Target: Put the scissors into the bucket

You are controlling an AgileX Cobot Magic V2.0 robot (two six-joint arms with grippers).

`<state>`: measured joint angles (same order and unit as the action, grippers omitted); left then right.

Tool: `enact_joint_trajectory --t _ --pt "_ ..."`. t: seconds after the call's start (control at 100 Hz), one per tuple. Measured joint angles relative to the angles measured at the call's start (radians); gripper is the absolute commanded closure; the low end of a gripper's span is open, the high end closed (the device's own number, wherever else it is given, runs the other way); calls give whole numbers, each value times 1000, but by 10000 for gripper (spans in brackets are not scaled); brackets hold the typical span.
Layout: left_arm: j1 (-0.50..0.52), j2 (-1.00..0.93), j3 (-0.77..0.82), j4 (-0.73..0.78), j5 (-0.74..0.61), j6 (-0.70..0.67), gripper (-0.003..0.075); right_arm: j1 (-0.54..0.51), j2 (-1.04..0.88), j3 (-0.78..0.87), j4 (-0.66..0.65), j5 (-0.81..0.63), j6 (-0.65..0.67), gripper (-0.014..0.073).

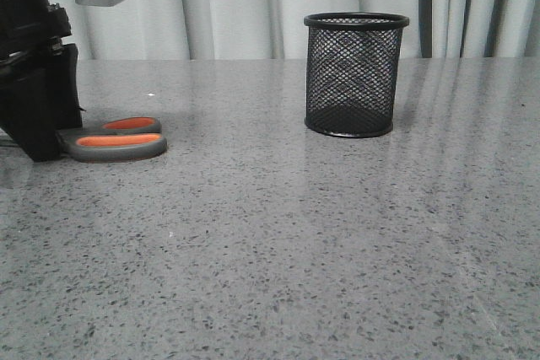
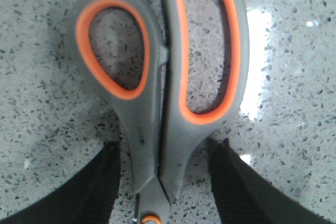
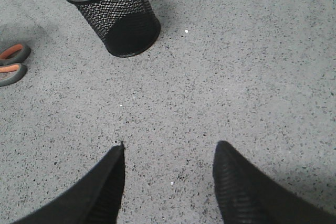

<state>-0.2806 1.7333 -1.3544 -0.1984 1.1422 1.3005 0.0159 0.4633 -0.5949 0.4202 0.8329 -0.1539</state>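
Observation:
My left gripper has its fingers down beside the scissors' grey handles above the orange pivot (image 2: 151, 219). It should close on the handles.
The scissors (image 1: 114, 139) lie flat on the table at the left, grey handles lined with orange pointing right. My left gripper (image 1: 40, 128) is down at the table over them. In the left wrist view the scissors (image 2: 157, 129) lie between its black fingers (image 2: 102, 182), just above the orange pivot, and the gripper (image 2: 165, 148) is open with a gap on each side. The blades are hidden. The black mesh bucket (image 1: 354, 73) stands upright at the centre-right, well apart from the scissors. My right gripper (image 3: 170, 148) hangs open over bare table, with the bucket (image 3: 113, 14) and scissors (image 3: 11, 64) ahead of it.
The grey speckled table (image 1: 270, 250) runs to a pale curtain (image 1: 245, 6) at the back. The right arm does not show in the front view.

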Motion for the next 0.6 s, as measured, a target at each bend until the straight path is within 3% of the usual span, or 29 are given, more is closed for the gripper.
enact_joint_trajectory --t 0.31,0.45,0.6 --pt "0 2 0 -4 0 0 396 0 0 0 0 0 0 251" --pt "0 2 0 -8 12 0 531 0 0 0 0 0 0 251" --pt "0 2 -1 -19 31 1 736 0 0 0 0 0 0 251"
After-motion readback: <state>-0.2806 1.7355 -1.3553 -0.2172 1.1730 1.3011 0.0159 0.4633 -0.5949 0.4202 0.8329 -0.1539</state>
